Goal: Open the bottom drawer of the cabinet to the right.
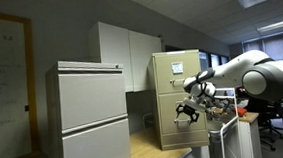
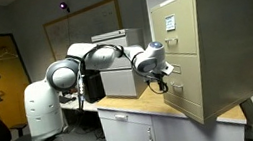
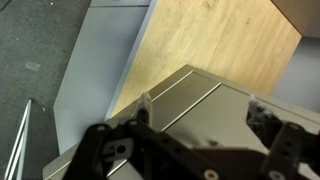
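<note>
I need to grab the drawer's front handle with my gripper next, with my fingers on either side of the handle, to pull open the bottom drawer.
A small beige two-drawer cabinet stands on a wooden countertop; it also shows in an exterior view. Its bottom drawer looks closed. My gripper hovers right in front of the drawer fronts, at about the level of the bottom drawer, and it shows there in both exterior views. In the wrist view the gripper is open, its two fingers spread wide over a beige cabinet panel with nothing between them. I cannot tell whether a finger touches a handle.
A larger grey two-drawer cabinet stands on the same countertop, also seen behind the arm. White wall cupboards hang behind. The countertop's edge drops to a grey floor in the wrist view. Office desks and chairs are at the far side.
</note>
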Controlling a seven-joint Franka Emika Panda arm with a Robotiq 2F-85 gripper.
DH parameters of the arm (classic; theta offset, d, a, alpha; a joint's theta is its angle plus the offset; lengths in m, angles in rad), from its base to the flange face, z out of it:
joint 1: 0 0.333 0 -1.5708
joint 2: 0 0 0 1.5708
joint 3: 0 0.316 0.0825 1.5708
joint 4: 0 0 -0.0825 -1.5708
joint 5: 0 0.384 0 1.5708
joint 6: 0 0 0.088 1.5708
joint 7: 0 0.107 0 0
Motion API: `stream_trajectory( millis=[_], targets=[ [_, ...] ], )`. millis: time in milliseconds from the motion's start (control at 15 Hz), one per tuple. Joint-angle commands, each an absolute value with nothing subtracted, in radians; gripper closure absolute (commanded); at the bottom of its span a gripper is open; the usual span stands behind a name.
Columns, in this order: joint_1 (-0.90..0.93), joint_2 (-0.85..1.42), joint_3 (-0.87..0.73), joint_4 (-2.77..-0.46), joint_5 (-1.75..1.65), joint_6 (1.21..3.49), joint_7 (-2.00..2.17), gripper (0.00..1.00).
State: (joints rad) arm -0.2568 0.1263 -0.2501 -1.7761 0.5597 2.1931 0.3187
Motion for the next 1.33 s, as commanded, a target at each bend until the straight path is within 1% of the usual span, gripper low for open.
stream_trajectory(
  millis=[0,267,667,800,867,933,1067,1267],
  targets=[
    [-0.305,0.219,-0.264,-1.676,0.670,2.186,0.406,0.00],
    [-0.338,0.293,-0.272,-1.614,0.750,2.204,0.503,0.00],
    [-0.344,0.433,-0.266,-1.496,0.742,2.208,0.649,0.00],
    [-0.336,0.463,-0.264,-1.488,0.725,2.193,0.664,0.00],
    [-0.331,0.465,-0.270,-1.489,0.701,2.191,0.669,0.03],
    [-0.321,0.471,-0.279,-1.489,0.666,2.196,0.687,0.27],
    [-0.317,0.476,-0.286,-1.488,0.611,2.191,0.711,0.29],
    [-0.304,0.459,-0.286,-1.478,0.520,2.165,0.755,0.50]
  ],
)
